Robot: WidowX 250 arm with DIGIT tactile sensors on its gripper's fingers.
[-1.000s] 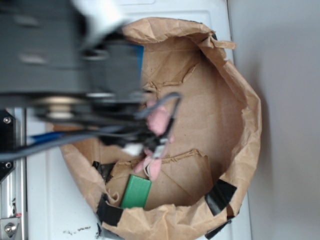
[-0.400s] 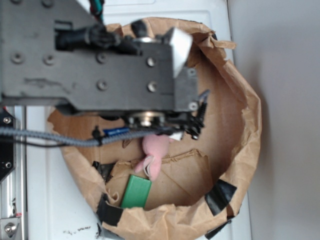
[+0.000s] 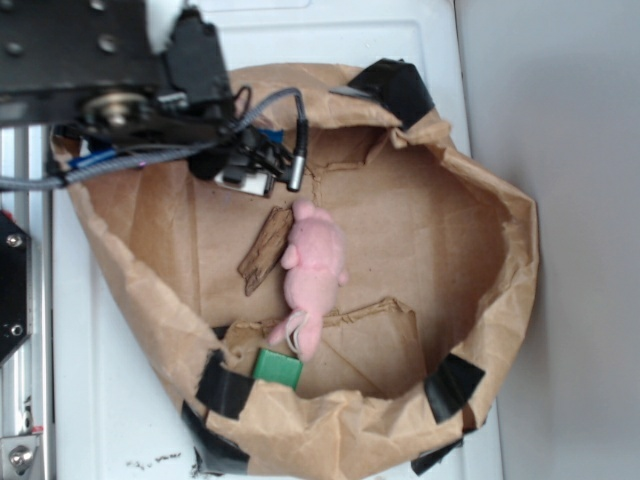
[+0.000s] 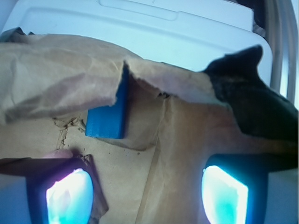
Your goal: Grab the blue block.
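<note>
My gripper picks up the blue block beside the torn paper flap by the block's opposite long sides next.
The blue block stands on its edge against the inner wall of the brown paper bag. A torn paper flap covers its top. It lies ahead of my gripper and a little left of centre, apart from it. The gripper is open, both lit pads show, and only bare bag floor lies between them. In the exterior view the gripper hangs at the bag's upper left under the black arm. Only a sliver of the blue block shows there beside it.
A pink plush toy lies in the bag's middle with a brown wood scrap to its left. A green block leans at the near wall. Black tape patches the crumpled rim. The bag rests on a white surface.
The arm has pulled up and left in the exterior view, uncovering the pink toy and the wood scrap. The bag's rim has shifted and spread to the left.
</note>
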